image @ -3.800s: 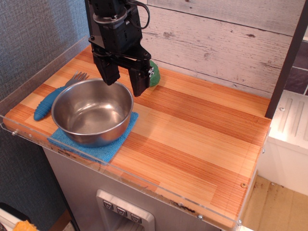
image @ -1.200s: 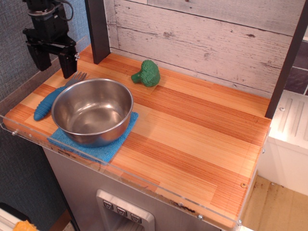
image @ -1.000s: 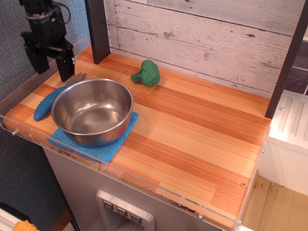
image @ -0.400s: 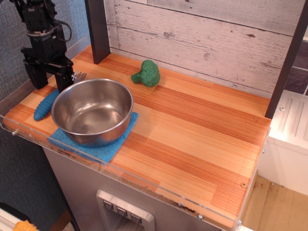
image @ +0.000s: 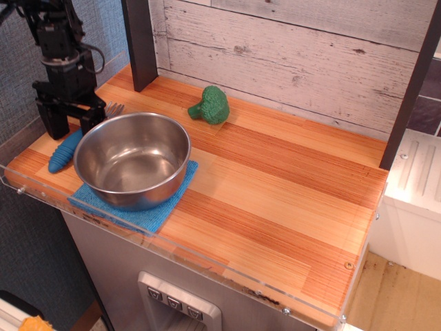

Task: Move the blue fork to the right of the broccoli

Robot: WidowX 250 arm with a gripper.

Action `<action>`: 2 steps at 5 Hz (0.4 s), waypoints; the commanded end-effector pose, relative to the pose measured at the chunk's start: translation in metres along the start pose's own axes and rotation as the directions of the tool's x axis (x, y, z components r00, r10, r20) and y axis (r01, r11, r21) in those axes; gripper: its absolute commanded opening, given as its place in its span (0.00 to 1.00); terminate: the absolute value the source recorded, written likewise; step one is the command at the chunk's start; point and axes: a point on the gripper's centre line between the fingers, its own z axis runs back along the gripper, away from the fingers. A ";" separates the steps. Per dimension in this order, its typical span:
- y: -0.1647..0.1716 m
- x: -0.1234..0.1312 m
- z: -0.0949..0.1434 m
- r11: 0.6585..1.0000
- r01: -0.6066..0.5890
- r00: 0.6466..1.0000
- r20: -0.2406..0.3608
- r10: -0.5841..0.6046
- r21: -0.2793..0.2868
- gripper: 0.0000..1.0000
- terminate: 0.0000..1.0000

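Observation:
Next, my gripper grabs the blue fork by its ribbed handle [image: 77, 138], close to the fork's teeth, to set the fork beside the broccoli [image: 211, 105].
The blue fork [image: 63, 153] lies on the wooden counter's far left, its ribbed handle toward the front left and its grey tines [image: 114, 108] toward the back, just left of the steel bowl. My gripper [image: 71, 128] is open and straddles the fork's handle, one finger on each side, low over the counter. The middle of the fork is hidden behind the fingers. The broccoli [image: 211, 105] sits apart at the back of the counter, near the wall.
A steel bowl [image: 132, 159] stands on a flat blue cloth [image: 148, 214] at the front left, right beside the fork. A dark post [image: 140, 41] stands at the back left. A clear plastic lip [image: 172, 255] edges the counter's front and left side.
My gripper has moved from over the bowl to the far left, then come down over the fork's handle, staying open. The fork, bowl and broccoli have not moved.

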 end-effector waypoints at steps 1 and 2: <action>0.001 -0.002 0.009 1.000 0.002 1.000 0.024 -0.003 0.008 0.00 0.00; 0.001 -0.004 0.013 1.000 0.005 0.999 0.040 -0.005 0.009 0.00 0.00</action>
